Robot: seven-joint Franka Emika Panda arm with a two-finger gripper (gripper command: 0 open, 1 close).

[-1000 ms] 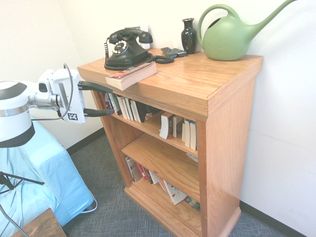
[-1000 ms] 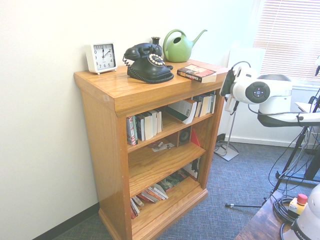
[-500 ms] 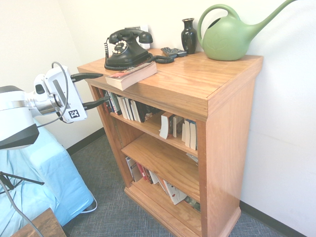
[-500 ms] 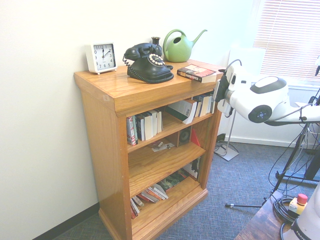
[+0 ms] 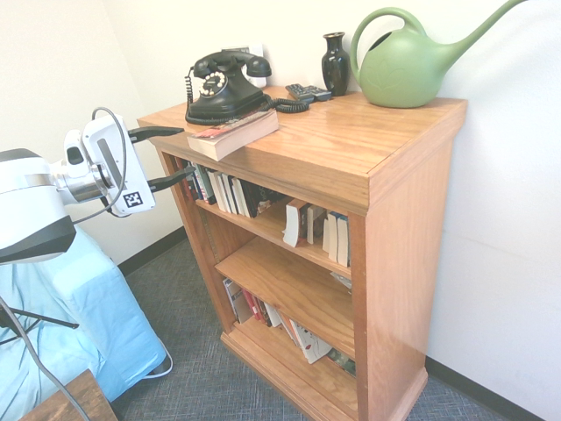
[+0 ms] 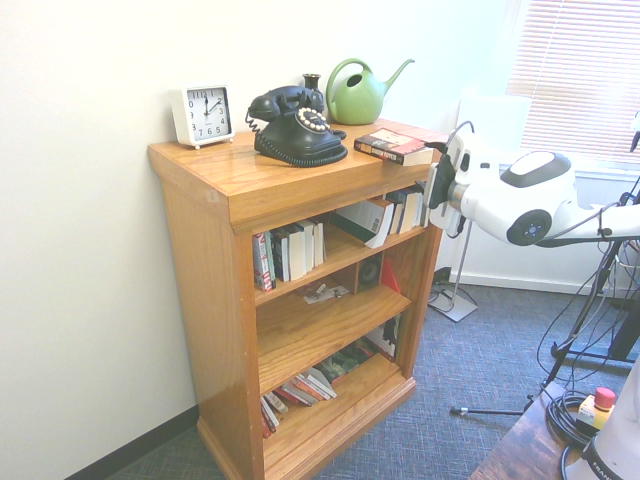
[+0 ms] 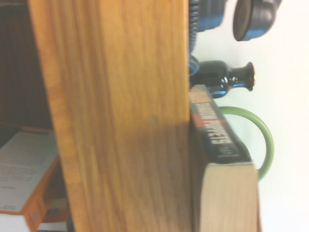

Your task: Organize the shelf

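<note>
My fingers stop short of the book's near edge (image 5: 203, 148), beside the shelf's top board (image 5: 298, 175), so closing now would miss. My gripper moves toward the book, before closing.
The shelf (image 5: 351, 158) is an orange-brown bookcase with books on its inner tiers. A book with a red and black cover (image 5: 232, 133) lies flat on its top at the front corner, jutting a little over the edge. My gripper (image 5: 187, 152) is open and level with that corner, one finger above the top board and one below it, nothing held. From the other side the gripper (image 6: 436, 176) sits just off the shelf's (image 6: 250, 190) end, beside the book (image 6: 395, 146). The wrist view shows the top board's edge (image 7: 120, 121) and the book (image 7: 217, 140) close up.
On the top stand a black rotary phone (image 5: 223, 85), a dark vase (image 5: 335, 63), a green watering can (image 5: 408, 66), a remote (image 5: 307, 91) and a white clock (image 6: 203, 114). Upright and leaning books (image 5: 228, 191) fill the upper tier. A blue-covered object (image 5: 79, 316) lies below the arm.
The gripper has stayed at about the level of the top board and moved toward the shelf corner. It stays open; the book has not moved.
</note>
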